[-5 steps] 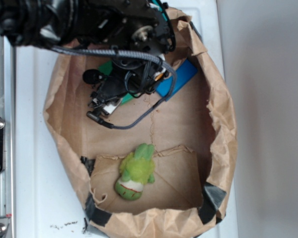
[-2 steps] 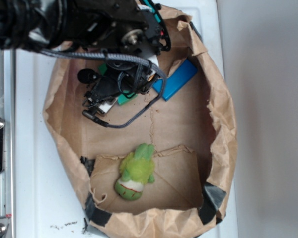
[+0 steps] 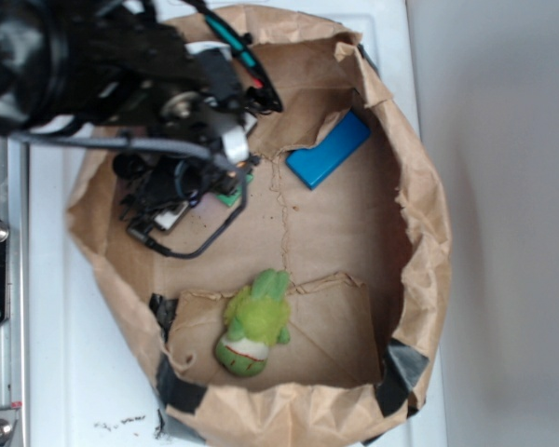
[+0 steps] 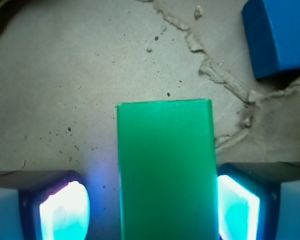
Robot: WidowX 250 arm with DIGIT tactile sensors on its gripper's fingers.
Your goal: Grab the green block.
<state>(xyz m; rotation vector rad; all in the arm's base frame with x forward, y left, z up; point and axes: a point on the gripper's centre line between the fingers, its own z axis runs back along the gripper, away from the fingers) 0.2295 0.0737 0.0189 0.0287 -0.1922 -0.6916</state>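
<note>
My low fingers beside both long sides of the green block (image 4: 165, 170) would hold it, so I will close.
The green block (image 4: 165, 170) is a flat, smooth slab lying on the brown paper floor between my gripper's (image 4: 150, 202) two glowing pads. The right pad (image 4: 237, 207) sits against the block's edge. The left pad (image 4: 65, 210) stands apart from it, with a strip of floor showing in the gap, so the gripper is open around the block. In the exterior view the black arm covers most of the block; only a small green corner (image 3: 231, 196) shows beside the gripper (image 3: 200, 200), at the bag's left side.
Everything lies inside a low, rolled-down paper bag (image 3: 419, 233) on a white surface. A blue block (image 3: 328, 151) lies at the back right, also visible as the blue block (image 4: 280, 35) in the wrist view. A fuzzy yellow-green plush toy (image 3: 253, 321) rests toward the front.
The arm has swung to the left and a little down. The bag's left wall has shifted left with it. The blue block is now uncovered.
</note>
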